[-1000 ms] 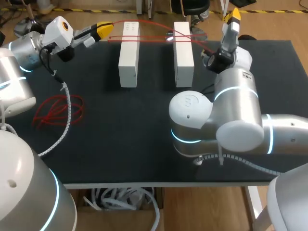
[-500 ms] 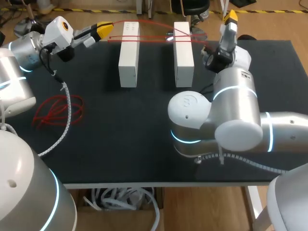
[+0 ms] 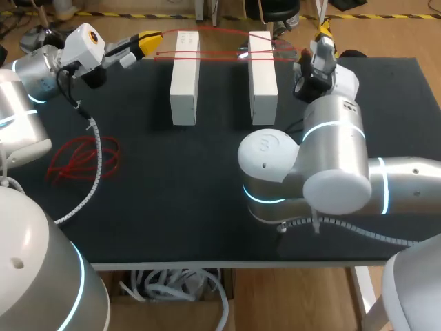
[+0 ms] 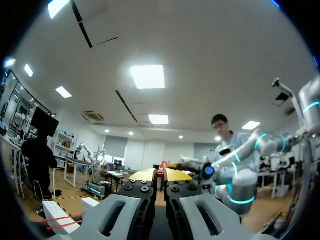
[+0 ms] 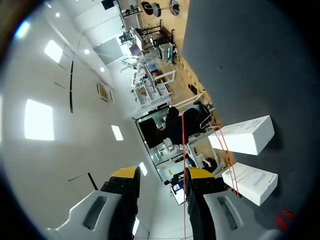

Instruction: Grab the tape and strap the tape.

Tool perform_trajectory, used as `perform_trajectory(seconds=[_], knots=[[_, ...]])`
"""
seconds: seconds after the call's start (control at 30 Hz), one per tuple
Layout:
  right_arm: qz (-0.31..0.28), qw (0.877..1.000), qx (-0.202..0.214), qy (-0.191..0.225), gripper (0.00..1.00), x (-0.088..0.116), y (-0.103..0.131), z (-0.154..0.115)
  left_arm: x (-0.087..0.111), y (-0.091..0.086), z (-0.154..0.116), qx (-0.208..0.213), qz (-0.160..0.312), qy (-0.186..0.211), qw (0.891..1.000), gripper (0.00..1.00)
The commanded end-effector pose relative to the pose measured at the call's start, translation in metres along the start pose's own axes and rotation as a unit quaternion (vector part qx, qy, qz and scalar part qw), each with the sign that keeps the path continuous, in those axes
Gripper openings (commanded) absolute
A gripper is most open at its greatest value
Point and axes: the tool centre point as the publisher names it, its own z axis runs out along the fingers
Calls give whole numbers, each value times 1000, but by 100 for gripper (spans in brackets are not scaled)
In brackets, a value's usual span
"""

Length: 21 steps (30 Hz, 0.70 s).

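I need to grab the red tape by its loose end [image 3: 295, 59] with my right gripper next. Then I can strap the tape around the white boxes.
A thin red tape [image 3: 213, 43] runs over the far ends of two white boxes [image 3: 185, 76] [image 3: 262, 76]. My left gripper [image 3: 147, 42] holds one end of it left of the boxes; in the left wrist view that gripper [image 4: 160, 175] is shut with a bit of red showing between the yellow tips. My right gripper [image 3: 322, 32] is at the far right of the boxes, pointing away from me. In the right wrist view its fingertips [image 5: 161, 175] stand apart, and the red tape [image 5: 183, 145] runs along the inner side of one finger [image 5: 200, 175], clear of the other.
A loose heap of red tape [image 3: 83, 158] lies on the black table [image 3: 172, 193] at the left, by my left arm's white cable. In the right wrist view both boxes [image 5: 242, 135] [image 5: 250, 182] lie ahead of the gripper, off to one side.
My right gripper's fingers have drawn closer together. The tape's right end has lifted and its strands run straighter. The left arm has not moved.
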Motion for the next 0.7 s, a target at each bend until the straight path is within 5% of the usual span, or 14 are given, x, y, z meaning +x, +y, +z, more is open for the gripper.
perform_trajectory(seconds=[0.03,0.7], knots=[[-1,1000,-2,-1,40,1,-2,-1,0,1,0,1,1,0,1000,0],[2,1000,0,-6,41,-1,-5,-8,0,1,0,1,1,0,1000,0]])
